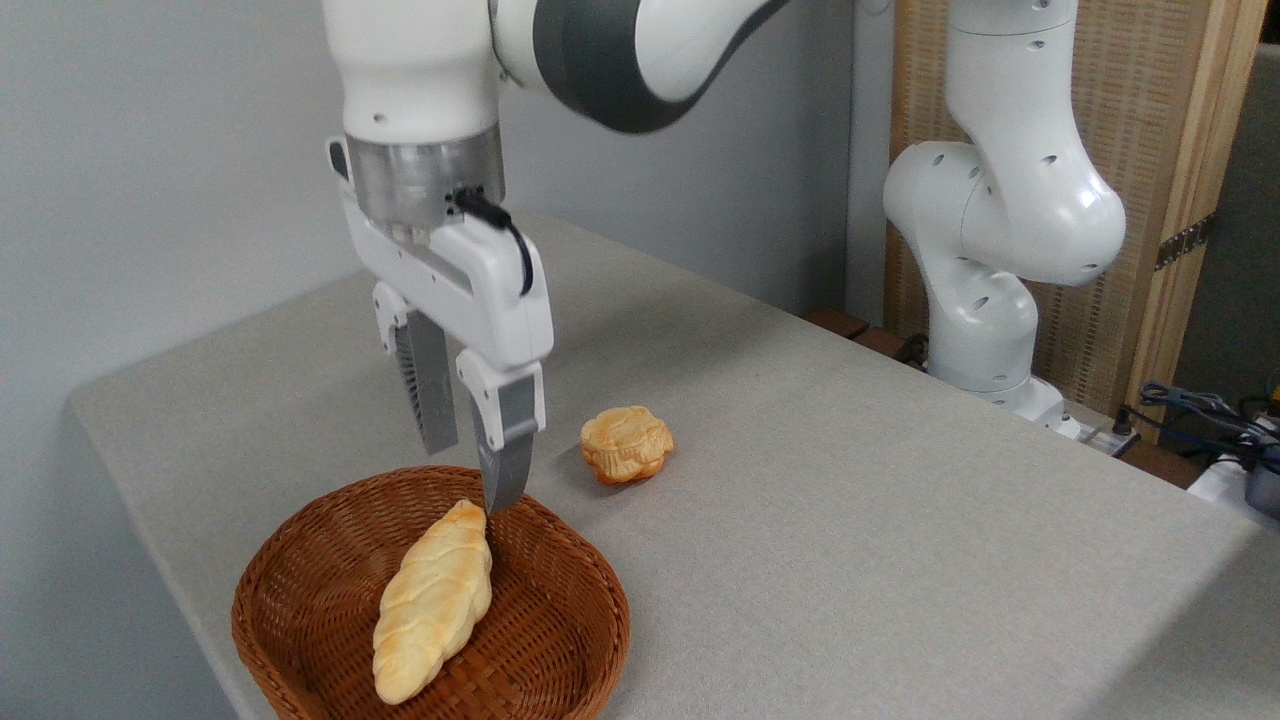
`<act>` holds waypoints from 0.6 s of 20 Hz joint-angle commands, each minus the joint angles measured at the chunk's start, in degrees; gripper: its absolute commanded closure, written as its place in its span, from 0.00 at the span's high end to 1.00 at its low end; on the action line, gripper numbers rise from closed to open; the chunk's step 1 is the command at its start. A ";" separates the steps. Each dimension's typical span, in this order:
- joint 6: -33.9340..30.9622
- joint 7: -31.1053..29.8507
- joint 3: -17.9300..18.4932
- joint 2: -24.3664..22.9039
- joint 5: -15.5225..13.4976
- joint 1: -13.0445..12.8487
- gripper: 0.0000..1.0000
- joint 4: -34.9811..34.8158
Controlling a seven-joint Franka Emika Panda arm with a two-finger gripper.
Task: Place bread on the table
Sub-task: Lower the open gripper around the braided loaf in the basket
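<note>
The bread needs to go on the tabletop. My gripper will pick up the bread by its braided middle (434, 600) next.
The bread (433, 603), a long braided golden loaf, lies diagonally inside a brown wicker basket (560, 640) at the front left of the table (850, 480). My gripper (468, 478) hangs open over the basket's far rim, fingers pointing down, nothing between them. Its nearer fingertip sits just above the loaf's far pointed end; I cannot tell whether it touches.
A small round golden bun (627, 443) rests on the cloth just right of the gripper. The arm's white base (985, 300) stands at the table's far right edge, with a wooden panel and cables behind it. The table's left edge runs close to the basket.
</note>
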 commanded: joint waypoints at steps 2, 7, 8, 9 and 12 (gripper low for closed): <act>3.55 1.05 0.55 2.74 -0.86 -0.34 1.00 -1.33; 5.66 -10.60 0.20 6.35 -3.67 -0.43 1.00 -1.33; 6.18 -14.21 0.11 7.05 -3.75 -0.43 1.00 -1.33; 7.40 -17.81 0.02 7.67 -4.02 -0.43 1.00 -1.33; 11.36 -28.71 -0.16 9.25 -4.20 -0.69 1.00 -1.33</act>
